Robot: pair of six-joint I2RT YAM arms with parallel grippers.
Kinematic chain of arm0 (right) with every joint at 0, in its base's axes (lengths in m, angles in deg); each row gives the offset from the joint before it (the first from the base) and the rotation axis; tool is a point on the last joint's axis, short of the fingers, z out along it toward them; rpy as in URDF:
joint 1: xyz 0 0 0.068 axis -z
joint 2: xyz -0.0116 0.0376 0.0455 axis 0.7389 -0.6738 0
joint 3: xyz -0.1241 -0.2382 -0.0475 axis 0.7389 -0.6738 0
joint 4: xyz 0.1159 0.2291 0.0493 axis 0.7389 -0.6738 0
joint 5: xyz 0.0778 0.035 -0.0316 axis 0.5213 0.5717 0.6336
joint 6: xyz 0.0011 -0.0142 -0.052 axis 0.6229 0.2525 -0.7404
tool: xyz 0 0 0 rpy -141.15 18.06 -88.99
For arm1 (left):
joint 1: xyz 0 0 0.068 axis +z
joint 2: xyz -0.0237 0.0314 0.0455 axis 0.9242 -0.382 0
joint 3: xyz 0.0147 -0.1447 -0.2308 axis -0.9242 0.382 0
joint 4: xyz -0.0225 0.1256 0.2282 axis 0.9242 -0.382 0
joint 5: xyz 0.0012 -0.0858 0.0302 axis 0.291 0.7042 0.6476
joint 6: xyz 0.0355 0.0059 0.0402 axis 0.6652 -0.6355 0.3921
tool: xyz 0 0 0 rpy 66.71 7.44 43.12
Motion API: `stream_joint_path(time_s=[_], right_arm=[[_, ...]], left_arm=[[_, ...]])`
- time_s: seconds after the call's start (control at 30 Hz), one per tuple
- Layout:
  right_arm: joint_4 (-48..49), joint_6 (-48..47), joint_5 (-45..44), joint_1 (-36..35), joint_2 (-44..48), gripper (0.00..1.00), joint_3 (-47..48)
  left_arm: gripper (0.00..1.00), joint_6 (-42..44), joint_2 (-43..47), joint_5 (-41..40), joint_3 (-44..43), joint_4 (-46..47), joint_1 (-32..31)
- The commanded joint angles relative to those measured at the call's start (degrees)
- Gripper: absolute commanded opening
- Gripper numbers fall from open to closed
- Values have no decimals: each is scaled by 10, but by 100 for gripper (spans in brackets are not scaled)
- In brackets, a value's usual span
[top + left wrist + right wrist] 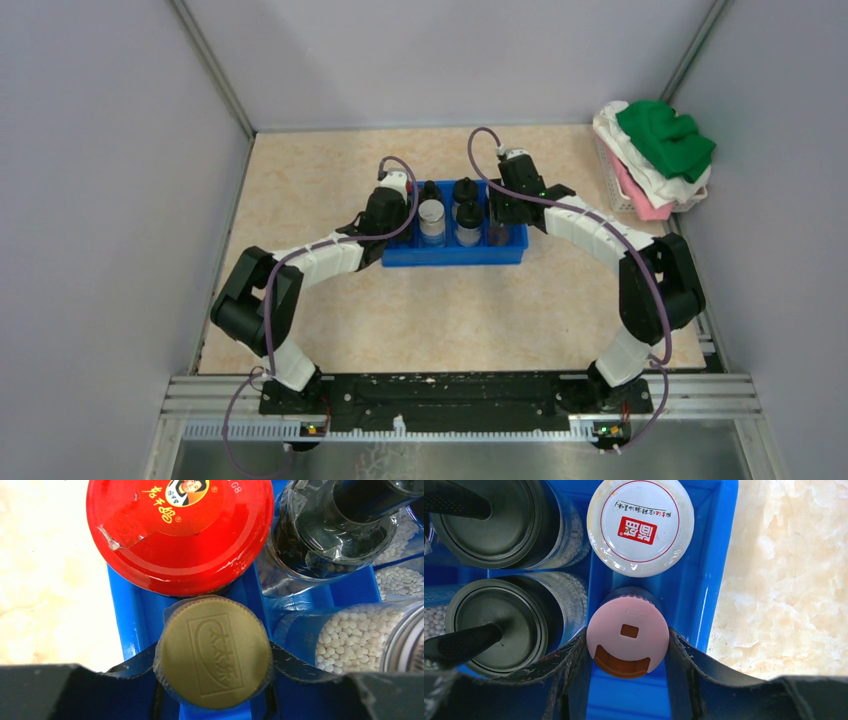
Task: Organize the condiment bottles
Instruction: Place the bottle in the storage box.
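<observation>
The robot's right gripper needs to let go now: the pink-capped bottle is inside the tray (455, 256), in front of the white-capped jar, and would land there.
The condiment bottles stand in a blue tray (455, 256) at mid-table. My left gripper (214, 656) is at the tray's left end, shut on a gold-capped bottle (215, 645) whose cap fills the space between both fingers. Just beyond it stands a red-lidded jar (179, 530), with a dark bottle (330, 535) and a jar of white beads (350, 635) to the right. At the tray's right end my right gripper (628, 652) is shut on a pink-capped bottle (628, 627), in front of a white-capped jar (640, 525). Two black-capped bottles (499, 625) stand to its left.
A basket piled with green, white and pink cloths (655, 160) sits at the table's far right corner. Grey walls close in the left, back and right sides. Bare marble-patterned tabletop (450, 315) lies between the tray and the arm bases.
</observation>
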Motion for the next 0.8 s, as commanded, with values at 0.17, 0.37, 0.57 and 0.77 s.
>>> stream_joint_path(time_s=[0.17, 0.37, 0.57, 0.77], right_arm=[[-6, 18, 14, -1, 1, 0, -13], [-7, 23, 17, -1, 11, 12, -23], [-10, 26, 18, -2, 22, 29, -29], [-16, 29, 19, -2, 32, 39, -30]], left_arm=[[54, -12, 1, 1, -15, -1, -1], [57, -8, 9, 1, -15, -5, -1], [60, -8, 20, 2, -11, -11, -2], [62, -8, 35, -4, -12, -24, -2]])
